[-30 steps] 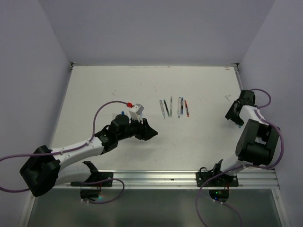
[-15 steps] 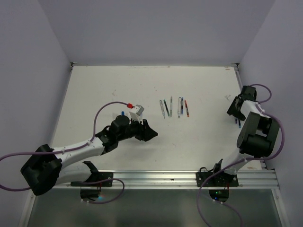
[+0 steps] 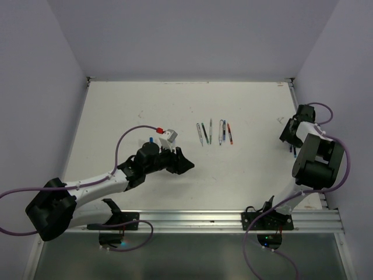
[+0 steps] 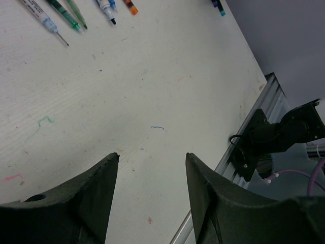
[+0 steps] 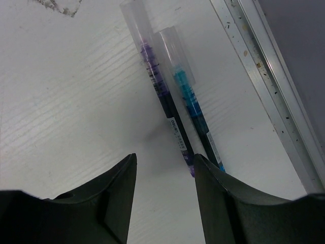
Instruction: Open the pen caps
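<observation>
I need to grab the purple pen by its dark body near the pen's rear end with my right gripper next. The clear pen cap then stays free to open.
Several pens (image 3: 213, 132) lie in a row at the table's middle. In the left wrist view they cross the top edge, a whitish one (image 4: 44, 19) and a green one (image 4: 63, 12) showing bare tips. My left gripper (image 3: 187, 163) (image 4: 152, 155) hangs open over bare table, short of that row. By the right edge lie a purple pen (image 5: 162, 96) and a teal pen (image 5: 195, 112), side by side, each under a clear pen cap (image 5: 134, 23) (image 5: 172, 46). My right gripper (image 3: 288, 135) (image 5: 164, 157) is open just behind their rear ends, holding nothing.
An aluminium rail (image 5: 264, 76) runs along the table's right edge, close beside the teal pen. The right arm's base (image 4: 274, 137) sits on the front rail (image 3: 233, 219). A small blue piece (image 3: 150, 140) lies beside the left arm. Grey walls enclose the table.
The right arm has shifted a little toward the far right edge. The left arm and the middle row of pens have stayed put.
</observation>
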### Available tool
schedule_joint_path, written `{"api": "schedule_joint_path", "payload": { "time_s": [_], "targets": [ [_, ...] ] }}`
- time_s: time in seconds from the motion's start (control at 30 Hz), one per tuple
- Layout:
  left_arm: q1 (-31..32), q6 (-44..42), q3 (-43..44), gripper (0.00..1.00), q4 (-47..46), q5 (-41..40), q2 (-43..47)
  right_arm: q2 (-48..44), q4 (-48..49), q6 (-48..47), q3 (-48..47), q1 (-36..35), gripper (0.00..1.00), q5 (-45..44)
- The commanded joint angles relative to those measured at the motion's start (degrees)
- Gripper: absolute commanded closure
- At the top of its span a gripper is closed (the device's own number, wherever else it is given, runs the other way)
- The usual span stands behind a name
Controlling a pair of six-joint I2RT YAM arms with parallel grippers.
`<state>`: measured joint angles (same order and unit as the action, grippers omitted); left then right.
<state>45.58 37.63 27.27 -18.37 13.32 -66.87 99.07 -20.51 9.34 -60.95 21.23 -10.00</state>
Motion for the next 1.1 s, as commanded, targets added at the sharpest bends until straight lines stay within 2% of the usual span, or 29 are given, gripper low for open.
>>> {"api": "schedule_joint_path", "payload": {
  "time_s": [0.0,0.5,0.93,1.07],
  "targets": [
    [0.0,-1.9,-0.7,0.41,-2.9,0.2,0.1,1.0,1.1,-1.2,-2.1,0.5,0.48,-1.8],
    [0.0,-1.7,-1.6,0.41,-3.7,0.2,0.2,4.2,1.5,-2.0,-1.7,0.6,0.49,-1.1],
    [0.0,-1.9,-2.0,0.4,-4.0,0.2,0.9,5.3,0.9,-3.2,-1.3,0.4,0.57,0.9],
    [0.0,-1.8,-2.1,0.39,-4.1,0.2,1.0,7.2,-1.1,-4.3,-2.5,-0.3,0.62,1.1]
  ]
}}
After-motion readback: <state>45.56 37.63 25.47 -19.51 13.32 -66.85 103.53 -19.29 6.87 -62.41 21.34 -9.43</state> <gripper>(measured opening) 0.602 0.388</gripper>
